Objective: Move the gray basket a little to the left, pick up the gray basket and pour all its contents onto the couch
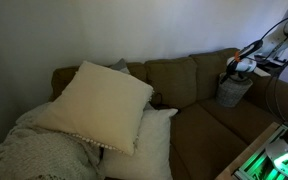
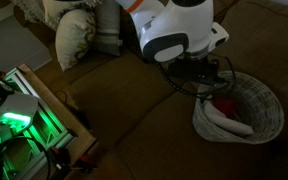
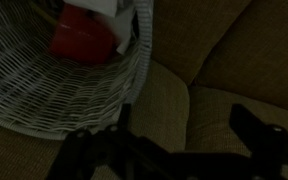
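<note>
My gripper grabs the gray basket [image 1: 232, 90] by its rim next, fingers inside and outside the basket's side, to move it a little along the couch.
The gray wicker basket [image 1: 232, 90] stands upright on the brown couch [image 1: 184, 120], near the right armrest. It also shows in an exterior view [image 2: 262, 112] and fills the upper left of the wrist view [image 3: 64, 90]. Inside it lie a red thing [image 3: 84, 35] and a white thing [image 2: 230, 122]. My gripper [image 3: 184, 125] is open and empty, above rim height over the seat just beside the basket's wall. One finger is right at the wall; whether it touches I cannot tell. The gripper shows in both exterior views [image 1: 236, 68] [image 2: 199, 75], next to the basket's rim.
A large cream pillow [image 1: 99, 100], a white pillow [image 1: 144, 145] and a knitted blanket [image 1: 34, 150] fill the couch's other end. Green-lit equipment [image 2: 19, 120] stands in front of the couch. Black cables [image 2: 189, 90] hang by the gripper.
</note>
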You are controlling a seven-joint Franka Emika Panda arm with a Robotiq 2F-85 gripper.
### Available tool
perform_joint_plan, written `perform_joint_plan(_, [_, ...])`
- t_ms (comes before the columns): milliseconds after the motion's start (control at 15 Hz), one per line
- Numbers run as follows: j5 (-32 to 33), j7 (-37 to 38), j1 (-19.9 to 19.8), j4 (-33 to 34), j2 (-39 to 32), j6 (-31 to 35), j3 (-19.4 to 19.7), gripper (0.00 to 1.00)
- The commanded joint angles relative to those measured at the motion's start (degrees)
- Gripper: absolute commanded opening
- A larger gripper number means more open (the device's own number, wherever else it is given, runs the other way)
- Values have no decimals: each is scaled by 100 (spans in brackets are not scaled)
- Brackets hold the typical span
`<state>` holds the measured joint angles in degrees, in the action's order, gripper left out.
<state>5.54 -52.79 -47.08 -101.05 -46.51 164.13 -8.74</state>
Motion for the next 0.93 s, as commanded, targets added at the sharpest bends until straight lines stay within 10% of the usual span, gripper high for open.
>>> perform_joint_plan(0, [-86,679,408,347,-103,238,611,100])
perform_joint_plan(267, [190,1574,1014,777,-450,-146,1540,100])
perform_joint_plan(667, [-67,1064,777,1274,-977,-1727,1029,99])
perform_joint_plan(733, [-70,1107,808,1381,-1039,-1842,1062,74])
perform_joint_plan(867, [-64,1152,849,1567,-1182,-1948,1107,69])
